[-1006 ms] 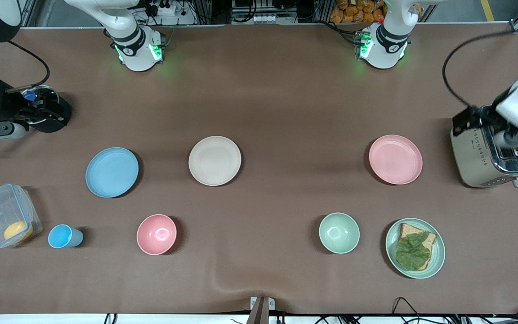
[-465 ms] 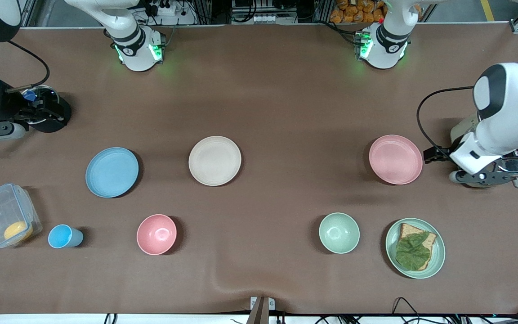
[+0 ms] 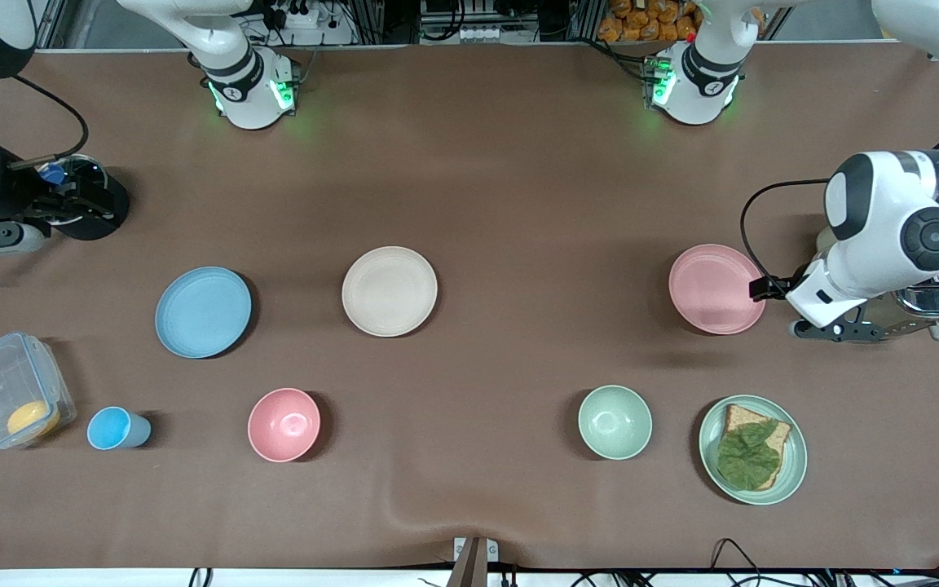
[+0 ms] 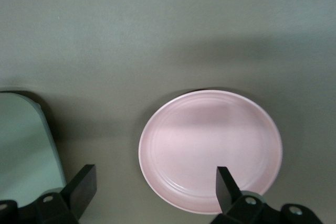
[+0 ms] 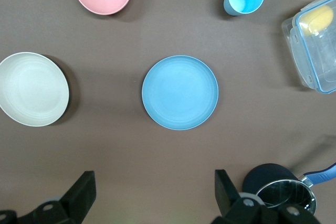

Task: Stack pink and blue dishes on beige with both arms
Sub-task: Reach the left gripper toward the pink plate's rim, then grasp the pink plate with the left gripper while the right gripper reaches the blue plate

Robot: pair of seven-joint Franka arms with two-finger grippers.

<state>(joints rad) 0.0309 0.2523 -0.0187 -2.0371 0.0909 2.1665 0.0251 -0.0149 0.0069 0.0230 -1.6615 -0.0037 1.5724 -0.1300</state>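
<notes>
I need to stack the light blue plate on the beige plate, so I should grab it with my right gripper by its rim next.
The pale pink plate lies toward the left arm's end of the table, beside the toaster. My left gripper hangs open above the table between the two, one fingertip over the pink plate's rim. The light blue plate and the beige plate lie apart in the same row. My right gripper is open and empty, high above bare cloth, with the blue plate and beige plate below it. All three plates are empty.
A silver toaster stands under the left arm. Nearer the front camera sit a pink bowl, blue cup, green bowl, green plate with bread and leaf and a clear lidded box. A black pot stands at the right arm's end.
The left arm has swung from over the toaster toward the pink plate and come lower. The right arm and all the dishes have stayed where they were.
</notes>
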